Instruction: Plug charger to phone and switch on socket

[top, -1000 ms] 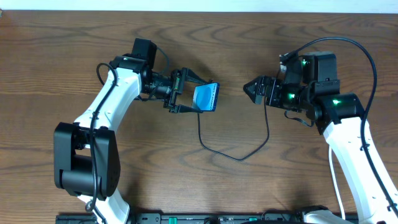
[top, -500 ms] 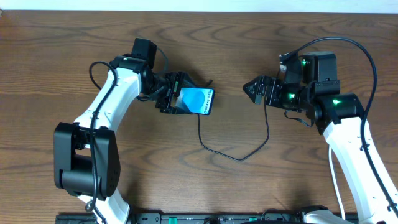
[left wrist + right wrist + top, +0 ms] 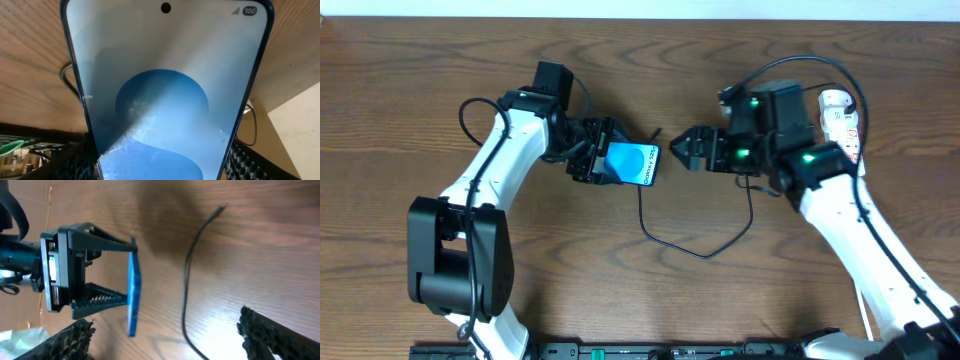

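Observation:
I need to grab the phone's loose end [image 3: 648, 165] [image 3: 133, 289] next with my right gripper, across the phone's screen and back. Then my left gripper can release and regrip for plugging.
My left gripper [image 3: 612, 163] is shut on the phone [image 3: 636, 164] and holds it over the table, blue screen facing up. The phone fills the left wrist view [image 3: 165, 85], held between the padded fingers [image 3: 162, 172]. In the right wrist view the phone [image 3: 133, 287] shows edge-on in the left gripper [image 3: 100, 277]. The black charger cable [image 3: 695, 250] loops on the table below the phone, and its plug tip [image 3: 222, 206] lies loose. My right gripper [image 3: 682, 150] is open and empty just right of the phone, its fingers wide apart [image 3: 170, 340]. The white socket strip [image 3: 840, 115] lies at the far right.
The cable [image 3: 752, 200] runs from under the phone down, then right and up under the right arm. Bare wood table [image 3: 440, 80] surrounds the arms. A black rail [image 3: 640, 352] runs along the front edge.
The left gripper has turned the phone from tilted to screen-up and shifted slightly left. The right arm has swung left toward the phone, uncovering the socket strip behind it.

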{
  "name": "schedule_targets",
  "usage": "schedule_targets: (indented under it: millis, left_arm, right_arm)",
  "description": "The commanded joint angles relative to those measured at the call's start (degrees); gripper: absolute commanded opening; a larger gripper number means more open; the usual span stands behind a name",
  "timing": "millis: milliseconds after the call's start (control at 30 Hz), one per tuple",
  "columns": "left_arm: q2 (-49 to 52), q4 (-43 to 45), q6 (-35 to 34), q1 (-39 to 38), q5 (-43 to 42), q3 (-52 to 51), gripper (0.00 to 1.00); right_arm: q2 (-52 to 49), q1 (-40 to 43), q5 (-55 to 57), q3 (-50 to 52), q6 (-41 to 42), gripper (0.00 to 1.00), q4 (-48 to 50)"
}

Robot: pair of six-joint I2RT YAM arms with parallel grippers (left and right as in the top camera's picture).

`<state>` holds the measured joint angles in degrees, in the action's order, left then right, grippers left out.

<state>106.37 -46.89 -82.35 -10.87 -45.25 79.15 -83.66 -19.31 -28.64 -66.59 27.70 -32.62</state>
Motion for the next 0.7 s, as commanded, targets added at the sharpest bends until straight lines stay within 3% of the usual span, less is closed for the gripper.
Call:
schedule_targets:
  millis: [0, 367, 667]
  left_arm:
    - [-2.01, -0.11, -0.52, -1.38, -0.52, 0.37, 0.54]
    - [-2.01, -0.13, -1.38, -1.7, -0.79, 0.37, 0.54]
    - [-2.03, -0.09, -2.03, -1.7, -3.13, 0.37, 0.54]
  right_arm:
    - [-2.27, -3.3, -0.44, -1.14, 3.65, 0.88, 1.81]
    - [-5.62, -8.35, 4.33, -1.14, 9.53, 0.59, 3.19]
    - [-7.67, -11.58, 7.3, -1.14, 12.48, 0.48, 4.98]
